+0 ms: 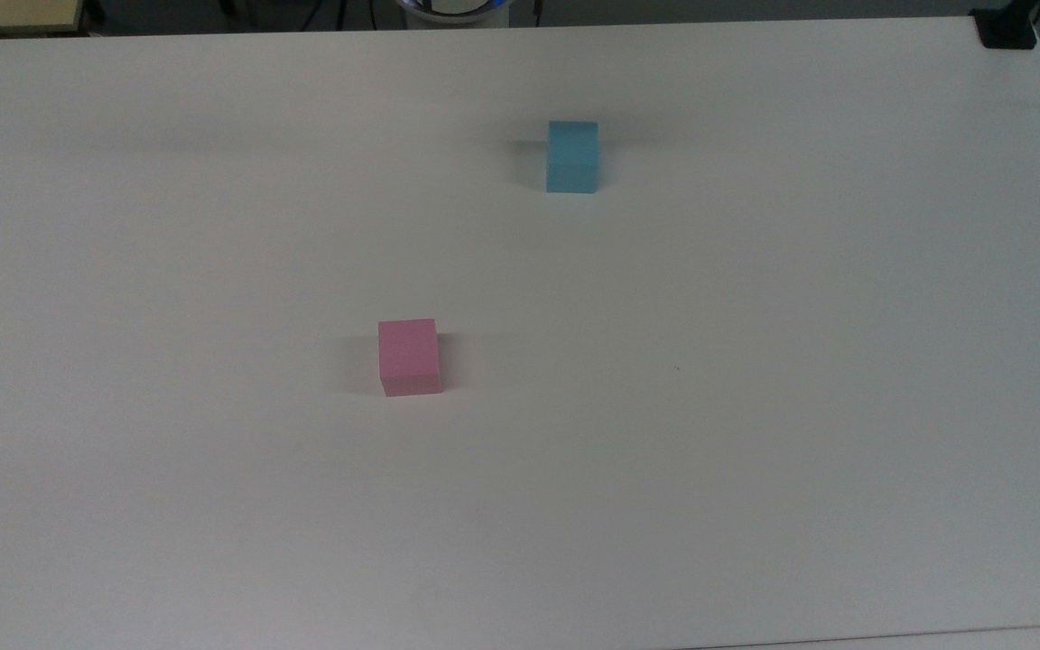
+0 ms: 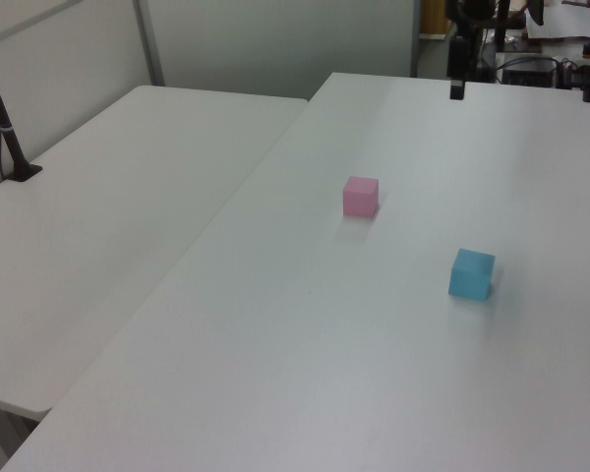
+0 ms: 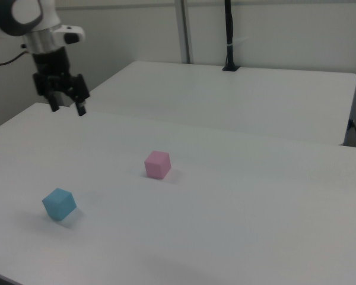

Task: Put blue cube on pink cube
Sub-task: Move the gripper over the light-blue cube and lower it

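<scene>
The blue cube's bottom needs to stay free to go on the pink cube [image 2: 361, 198]. My gripper should grab the upright sides of the blue cube [image 2: 471, 273] next.
The blue cube [image 1: 572, 156] rests on the white table [image 1: 755, 406] towards the top view's upper middle. The pink cube [image 1: 409, 357] sits nearer the centre, well apart from it. In the left view the pink cube [image 2: 361, 196] is farther back and the blue cube [image 2: 471, 273] closer and to the right. My gripper [image 3: 67, 108] hangs open and empty above the table's far edge in the right view, well behind the blue cube [image 3: 59, 203] and the pink cube [image 3: 158, 164]. Its dark fingers [image 2: 457, 89] show at the left view's top right.
A second white table [image 2: 118, 206] adjoins on the left view's left, with a black pole [image 2: 4, 128] clamped to it. A black clamp [image 1: 1006, 27] sits at the top view's upper right corner. Cables and equipment [image 2: 546, 64] stand behind the table.
</scene>
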### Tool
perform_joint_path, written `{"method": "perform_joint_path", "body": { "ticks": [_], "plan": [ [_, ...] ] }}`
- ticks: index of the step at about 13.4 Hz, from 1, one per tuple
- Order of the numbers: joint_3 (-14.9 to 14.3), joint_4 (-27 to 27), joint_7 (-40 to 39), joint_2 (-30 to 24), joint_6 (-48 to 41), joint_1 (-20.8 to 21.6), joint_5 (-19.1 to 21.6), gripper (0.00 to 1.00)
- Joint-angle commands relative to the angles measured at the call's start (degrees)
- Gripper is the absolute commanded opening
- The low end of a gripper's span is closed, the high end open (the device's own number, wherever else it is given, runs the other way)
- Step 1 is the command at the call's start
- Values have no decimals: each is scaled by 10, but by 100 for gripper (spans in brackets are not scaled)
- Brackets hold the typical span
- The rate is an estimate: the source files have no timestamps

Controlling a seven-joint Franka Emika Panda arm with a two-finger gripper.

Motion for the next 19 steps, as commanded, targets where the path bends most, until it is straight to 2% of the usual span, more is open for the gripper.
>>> {"method": "perform_joint_path", "body": {
  "ticks": [1,6,7,9,12,15,19],
  "plan": [
    [-3,-93,8,-79,-2,50,7,100],
    [-7,-142,11,-94,6,79,20,100],
    [-7,-175,16,-94,26,91,22,100],
    [-6,-241,86,-93,116,109,22,100],
    [-6,-296,99,-84,177,112,22,100],
    [-5,-353,100,-51,276,112,22,100],
    [-5,-359,109,19,366,112,22,100]
  ]
}}
